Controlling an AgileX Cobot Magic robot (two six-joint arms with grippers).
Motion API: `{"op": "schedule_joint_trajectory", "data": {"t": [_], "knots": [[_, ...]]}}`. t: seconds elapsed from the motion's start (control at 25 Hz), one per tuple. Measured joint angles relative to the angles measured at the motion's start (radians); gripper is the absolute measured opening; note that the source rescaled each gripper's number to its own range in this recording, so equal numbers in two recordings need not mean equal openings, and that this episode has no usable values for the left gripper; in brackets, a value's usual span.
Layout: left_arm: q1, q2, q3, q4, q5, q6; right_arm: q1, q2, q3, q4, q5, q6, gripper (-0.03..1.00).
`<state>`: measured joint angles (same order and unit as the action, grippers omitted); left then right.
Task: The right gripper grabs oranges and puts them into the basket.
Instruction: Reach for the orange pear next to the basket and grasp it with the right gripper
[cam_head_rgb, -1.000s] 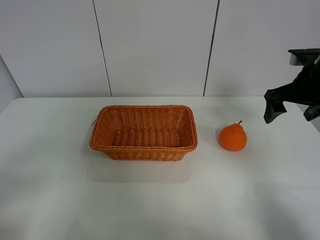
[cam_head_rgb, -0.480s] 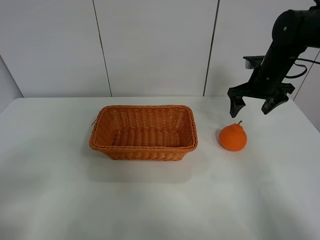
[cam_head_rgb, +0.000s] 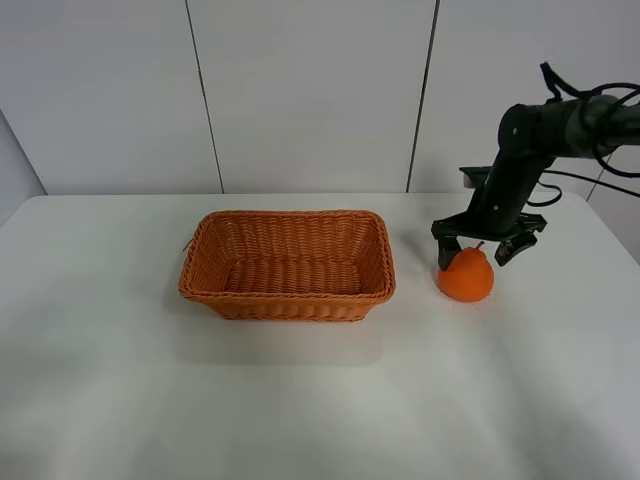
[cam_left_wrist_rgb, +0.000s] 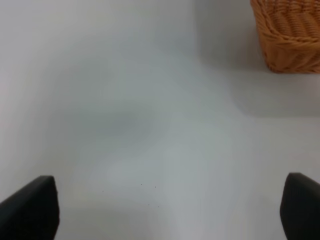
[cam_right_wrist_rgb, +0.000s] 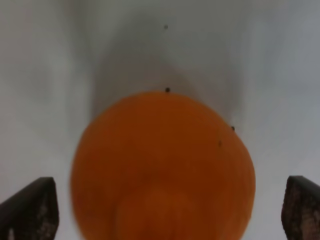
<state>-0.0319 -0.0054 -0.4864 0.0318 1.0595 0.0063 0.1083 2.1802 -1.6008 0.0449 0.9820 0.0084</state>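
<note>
The orange needs to go into the wicker basket (cam_head_rgb: 287, 264). My right gripper should grab it next by its round body (cam_head_rgb: 465, 280).
The orange (cam_head_rgb: 466, 276) sits on the white table to the right of the wicker basket (cam_head_rgb: 287, 264). My right gripper (cam_head_rgb: 477, 249) is open and hangs just over the orange's top, one finger on each side of it. In the right wrist view the orange (cam_right_wrist_rgb: 162, 167) fills the middle between the two fingertips (cam_right_wrist_rgb: 30, 207), which stand apart from it. The basket is empty. My left gripper (cam_left_wrist_rgb: 165, 207) is open over bare table; only its fingertips show, with a corner of the basket (cam_left_wrist_rgb: 290, 35) beyond them. The left arm is out of the exterior high view.
The white table (cam_head_rgb: 300, 400) runs to a grey panelled wall (cam_head_rgb: 300, 90) at the back. The right arm (cam_head_rgb: 545, 130) and its cables reach in from the right edge, above the table's back right corner.
My right arm has swung in from the right edge and come down. The open gripper has moved left and lower, from beside the orange to right over it.
</note>
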Motion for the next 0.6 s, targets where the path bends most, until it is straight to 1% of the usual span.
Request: {"op": "schedule_joint_trajectory", "data": {"t": [0.28, 0.32, 0.4, 0.44, 0.48, 0.56, 0.6], "knots": [[0.000, 0.000, 0.000, 0.000, 0.000, 0.000, 0.000, 0.054, 0.000, -0.003, -0.045, 0.006, 0.98], [0.000, 0.000, 0.000, 0.000, 0.000, 0.000, 0.000, 0.054, 0.000, -0.001, -0.048, 0.006, 0.97], [0.000, 0.000, 0.000, 0.000, 0.000, 0.000, 0.000, 0.054, 0.000, 0.000, -0.051, 0.006, 0.90], [0.000, 0.000, 0.000, 0.000, 0.000, 0.000, 0.000, 0.054, 0.000, 0.002, -0.051, 0.006, 0.83], [0.000, 0.000, 0.000, 0.000, 0.000, 0.000, 0.000, 0.054, 0.000, 0.004, -0.050, 0.006, 0.71], [0.000, 0.000, 0.000, 0.000, 0.000, 0.000, 0.000, 0.054, 0.000, 0.005, -0.046, 0.006, 0.43], [0.000, 0.000, 0.000, 0.000, 0.000, 0.000, 0.000, 0.054, -0.001, 0.007, -0.040, 0.006, 0.26]]}}
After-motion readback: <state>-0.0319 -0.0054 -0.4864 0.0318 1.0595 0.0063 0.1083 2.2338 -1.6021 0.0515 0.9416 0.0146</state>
